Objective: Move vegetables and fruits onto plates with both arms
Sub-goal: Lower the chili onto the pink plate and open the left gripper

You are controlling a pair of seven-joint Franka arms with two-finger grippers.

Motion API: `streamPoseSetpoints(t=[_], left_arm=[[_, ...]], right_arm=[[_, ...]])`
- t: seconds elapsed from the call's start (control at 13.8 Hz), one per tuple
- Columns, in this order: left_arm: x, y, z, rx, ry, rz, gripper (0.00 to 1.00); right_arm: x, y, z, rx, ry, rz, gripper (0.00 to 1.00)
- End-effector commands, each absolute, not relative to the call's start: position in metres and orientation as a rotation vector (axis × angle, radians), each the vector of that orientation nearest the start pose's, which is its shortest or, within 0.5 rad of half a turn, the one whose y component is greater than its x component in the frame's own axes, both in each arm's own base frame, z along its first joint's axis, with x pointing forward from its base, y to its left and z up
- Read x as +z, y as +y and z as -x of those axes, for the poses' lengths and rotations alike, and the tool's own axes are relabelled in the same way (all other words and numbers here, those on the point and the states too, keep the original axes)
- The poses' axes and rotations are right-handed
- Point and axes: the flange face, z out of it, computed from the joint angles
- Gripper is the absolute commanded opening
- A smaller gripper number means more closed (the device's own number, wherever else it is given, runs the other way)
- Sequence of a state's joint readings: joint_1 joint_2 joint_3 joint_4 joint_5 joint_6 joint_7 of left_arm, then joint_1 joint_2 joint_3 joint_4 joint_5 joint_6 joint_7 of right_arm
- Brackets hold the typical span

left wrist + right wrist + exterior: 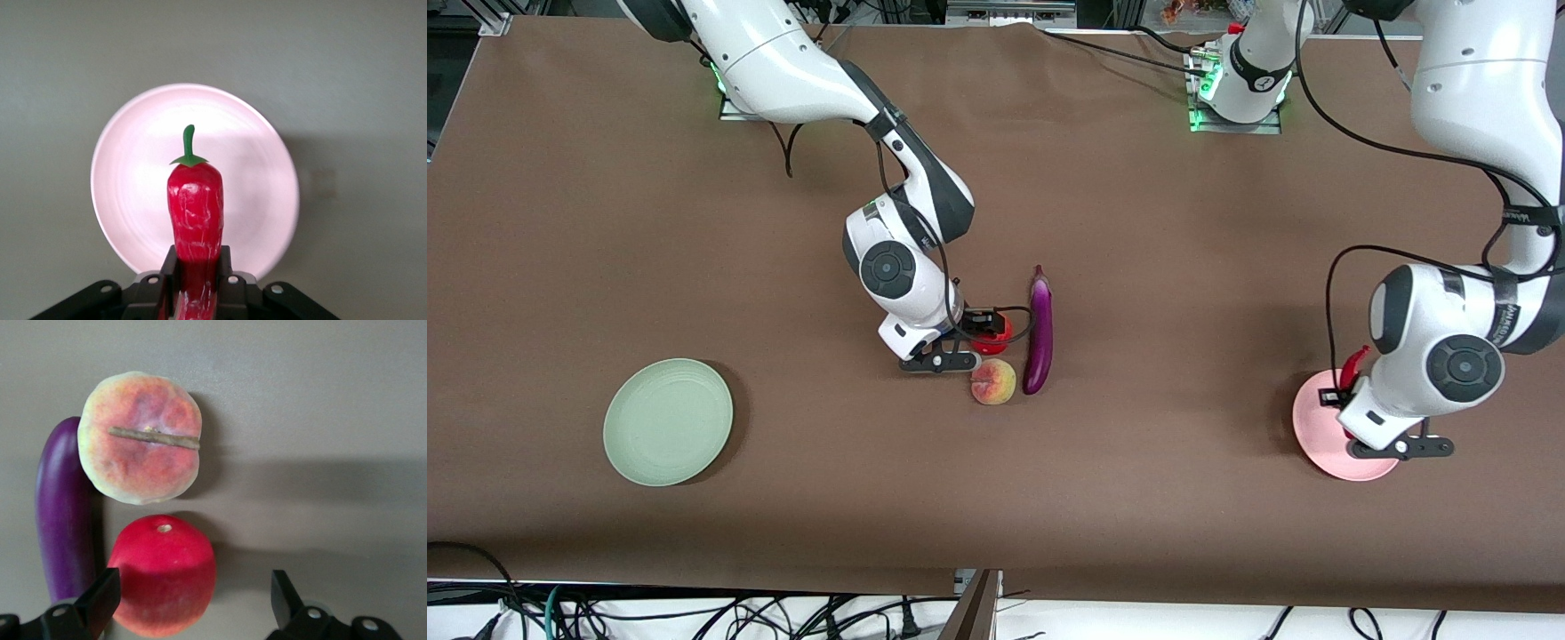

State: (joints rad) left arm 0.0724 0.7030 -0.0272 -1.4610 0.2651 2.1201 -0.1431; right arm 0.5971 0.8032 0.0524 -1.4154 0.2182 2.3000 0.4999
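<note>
The fingers of my right gripper are above the round red fruit (996,342) (165,577) and would miss it if they closed now. I need to first move my right gripper about 3 cm across, toward the fruit, and lower it about 2 cm.
My left gripper (1343,391) is shut on the red chili pepper (1352,366) and holds it over the pale pink plate (1325,444); in the left wrist view the pepper (195,207) stands out from the jaws over the plate (260,173). My right gripper (983,331) is open over the round red fruit (996,342), which lies between its fingers in the right wrist view (163,573). The peach (993,382) lies just nearer to the front camera, and shows in the right wrist view (140,447). The purple eggplant (1039,331) lies beside both fruits. The pale green plate (667,421) sits on the right arm's side of the table.
The brown table (1156,267) has bare room between the fruits and each plate. Cables hang below the table's front edge (694,613).
</note>
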Motion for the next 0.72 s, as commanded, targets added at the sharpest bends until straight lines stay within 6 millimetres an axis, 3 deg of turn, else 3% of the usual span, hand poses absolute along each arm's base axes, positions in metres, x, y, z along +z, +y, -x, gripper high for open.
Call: streamPoseSetpoints(t=[0.0,0.22,0.29,0.36,0.43,0.51,0.65], left_arm=[[0.244,0.087,-0.728,-0.072,-0.053,2.918,0.2],[0.22,0.086,-0.727,-0.059,-0.045,2.924,0.26],[0.213,0.088,-0.726,-0.05,-0.044,2.924,0.35],[0.211,0.09,-0.726,-0.045,-0.046,2.923,0.53],[0.207,0.089,-0.725,-0.038,-0.043,2.921,0.93],[0.21,0.092,-0.725,-0.041,-0.038,2.918,1.0],[0.223,0.095,-0.728,-0.065,-0.054,2.918,1.0]], right_arm=[[0.233,0.448,-0.589,0.065,0.059,2.905,1.0],[0.238,0.458,-0.585,0.057,0.058,2.896,1.0],[0.237,0.459,-0.584,0.06,0.059,2.896,1.0],[0.237,0.461,-0.583,0.065,0.061,2.892,1.0],[0.238,0.462,-0.582,0.065,0.059,2.89,1.0],[0.237,0.463,-0.58,0.069,0.055,2.891,1.0],[0.229,0.468,-0.575,0.083,0.046,2.899,1.0]])
